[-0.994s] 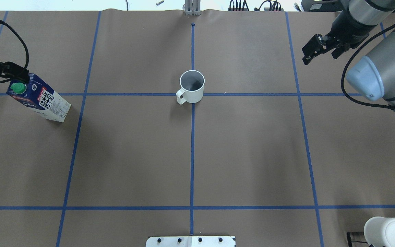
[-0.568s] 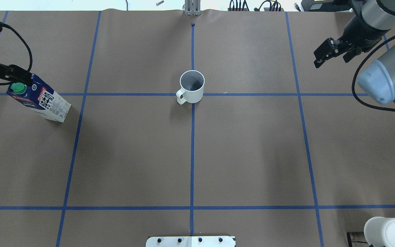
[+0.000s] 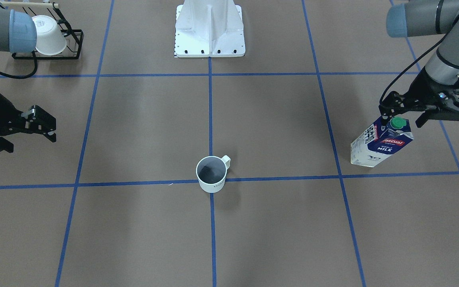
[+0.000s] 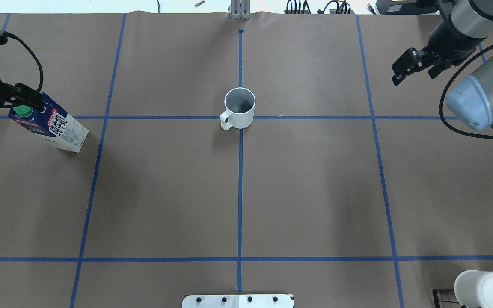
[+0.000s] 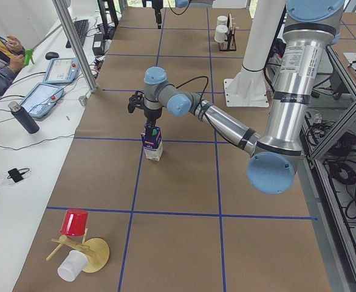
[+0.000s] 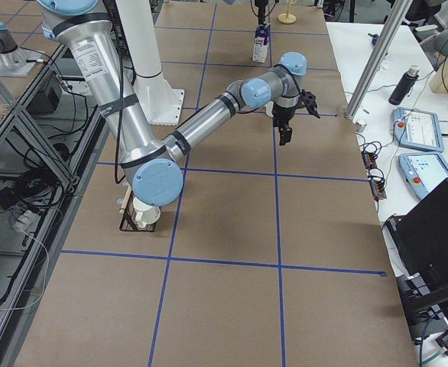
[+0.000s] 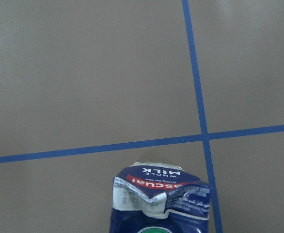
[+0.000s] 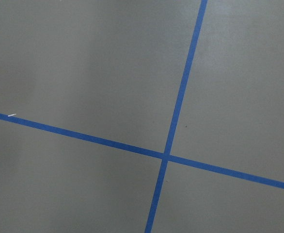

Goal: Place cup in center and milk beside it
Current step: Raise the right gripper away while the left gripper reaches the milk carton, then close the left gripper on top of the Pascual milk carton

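Observation:
My left gripper's fingers hang by the green cap, above the blue sides, so it is too early to close on the milk (image 4: 49, 124). The gripper lowers first.
The cup (image 4: 239, 108), a white mug with a dark inside, stands upright on the middle tape crossing; it also shows in the front view (image 3: 212, 174). The milk (image 4: 49, 124) stands upright at the table's left, blue and white with a green cap (image 3: 381, 145) (image 5: 152, 141) (image 7: 161, 204). My left gripper (image 3: 401, 115) is open, its fingers either side of the carton's top; in the overhead view it (image 4: 22, 102) hangs over the cap. My right gripper (image 4: 413, 76) is open and empty, above the table far right of the cup (image 3: 30, 141).
A black rack with an all-white mug (image 4: 486, 288) (image 3: 48, 40) stands near my base on the right. The white base plate (image 3: 209, 28) is at the near edge. A wooden stand with a red and a white cup (image 5: 75, 243) sits at the left end.
My right gripper has drawn back to the right, away from the cup, then held still. My left gripper has shifted slightly over the milk's top. Cup and milk have not moved.

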